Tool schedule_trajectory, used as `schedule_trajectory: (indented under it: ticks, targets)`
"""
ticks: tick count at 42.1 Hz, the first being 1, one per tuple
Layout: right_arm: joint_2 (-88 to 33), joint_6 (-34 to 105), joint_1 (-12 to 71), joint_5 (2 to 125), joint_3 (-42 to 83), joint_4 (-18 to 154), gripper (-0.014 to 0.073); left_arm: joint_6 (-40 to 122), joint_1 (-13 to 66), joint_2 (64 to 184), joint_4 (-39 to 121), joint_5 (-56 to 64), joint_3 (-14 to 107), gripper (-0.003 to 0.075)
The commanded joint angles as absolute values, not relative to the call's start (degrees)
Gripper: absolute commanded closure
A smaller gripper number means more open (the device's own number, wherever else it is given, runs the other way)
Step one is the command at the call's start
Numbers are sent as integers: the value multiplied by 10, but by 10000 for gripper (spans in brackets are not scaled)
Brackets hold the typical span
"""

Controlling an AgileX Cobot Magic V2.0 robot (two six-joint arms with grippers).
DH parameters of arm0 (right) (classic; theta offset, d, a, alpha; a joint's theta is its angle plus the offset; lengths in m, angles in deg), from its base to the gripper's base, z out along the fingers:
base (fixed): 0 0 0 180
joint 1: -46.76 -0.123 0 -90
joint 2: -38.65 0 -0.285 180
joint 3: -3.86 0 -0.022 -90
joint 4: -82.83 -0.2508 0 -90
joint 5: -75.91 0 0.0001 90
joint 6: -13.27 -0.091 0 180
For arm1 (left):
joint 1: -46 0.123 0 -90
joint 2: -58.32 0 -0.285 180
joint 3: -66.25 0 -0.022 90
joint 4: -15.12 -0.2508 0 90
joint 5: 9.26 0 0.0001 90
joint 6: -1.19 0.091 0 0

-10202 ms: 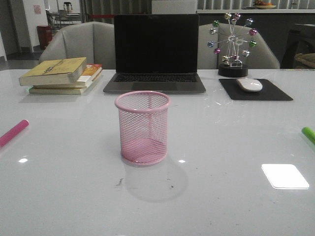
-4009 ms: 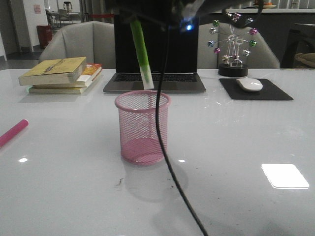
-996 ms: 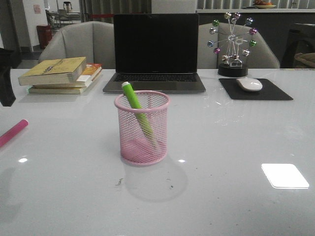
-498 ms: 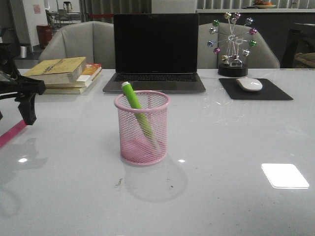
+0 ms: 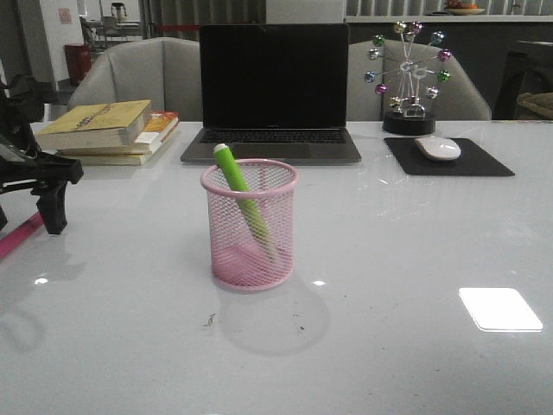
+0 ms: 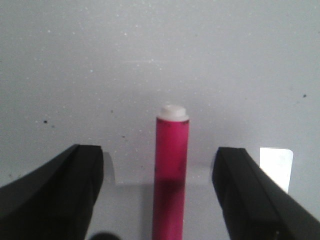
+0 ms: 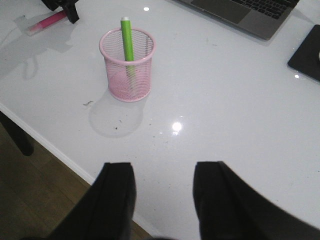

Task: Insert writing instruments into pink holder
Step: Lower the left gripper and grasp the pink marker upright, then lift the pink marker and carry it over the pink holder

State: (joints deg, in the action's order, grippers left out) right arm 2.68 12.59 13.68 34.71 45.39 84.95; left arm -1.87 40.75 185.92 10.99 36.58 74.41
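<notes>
My fingers reach down to the table on both sides of the magenta marker (image 5: pixel 17 236), so closing now would catch it: it is time for my left gripper to close.
The pink holder (image 5: pixel 275 246) stands mid-table with the green marker (image 5: pixel 230 168) leaning inside it. The magenta marker (image 5: pixel 17 236) lies flat at the table's far left. My left gripper (image 5: pixel 26 226) is open and low over it, one finger on each side; in the left wrist view the magenta marker (image 6: pixel 171 170) runs between the spread fingers (image 6: pixel 80 185) without touching them. My right gripper (image 7: pixel 164 172) is open and empty above the table's near edge, well back from the holder (image 7: pixel 125 82). It does not show in the front view.
A laptop (image 5: pixel 272 86) stands behind the holder, with stacked books (image 5: pixel 108 130) at back left. A mouse (image 5: pixel 438 149) on a black pad (image 5: pixel 484 164) and a ball ornament (image 5: pixel 408 78) are at back right. The table's near edge (image 7: pixel 60 155) drops to the floor.
The green marker went into the holder seconds ago. In the last second my left arm came in from the left and lowered over the magenta marker.
</notes>
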Motion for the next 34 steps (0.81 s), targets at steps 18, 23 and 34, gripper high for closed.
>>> schedule_trajectory:
  ticks: [18,23,34]
  targets:
    - [26,133,139,393,439,856,190,-24,409,1828,109,364,760,535]
    - [26,133,139,393,439,856,190,-22,408,1807,122,365,760,613]
    - [26,133,139,393,439,856,190,61,388,1661,252,247,668,627]
